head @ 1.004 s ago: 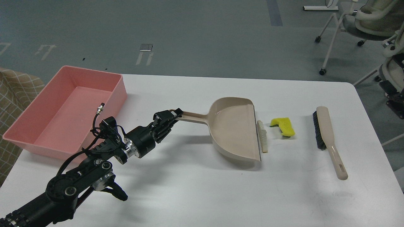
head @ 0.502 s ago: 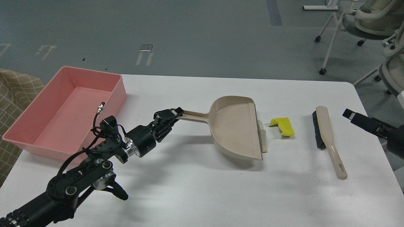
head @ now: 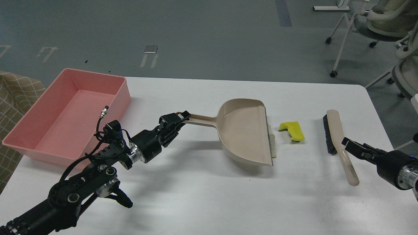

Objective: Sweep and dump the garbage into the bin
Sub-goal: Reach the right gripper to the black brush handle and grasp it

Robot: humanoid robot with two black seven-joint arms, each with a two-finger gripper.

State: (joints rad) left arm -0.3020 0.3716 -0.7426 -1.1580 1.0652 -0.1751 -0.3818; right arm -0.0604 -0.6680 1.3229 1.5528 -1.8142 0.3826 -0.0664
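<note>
The robot's right gripper next needs to grab the beige brush by its handle, so that it can sweep the yellow sponge chunk into the dustpan.
My left gripper is shut on the end of the long handle of a beige dustpan, whose lip faces right. The garbage lies just right of it. A thin pale slice sits at the lip, partly covered by it. A yellow sponge chunk with a dark green edge lies a little further right. My right gripper comes in from the right edge, open, its tips at the handle of the beige brush with black bristles. The pink bin stands at the table's far left, with nothing in it.
The white table ends close to the brush on the right. White office chairs stand on the grey floor beyond the far right corner. A checked beige cloth lies left of the bin.
My right arm has come into view from the right and lowered to the brush handle. The dustpan has slid slightly right, its lip now over part of the pale slice.
</note>
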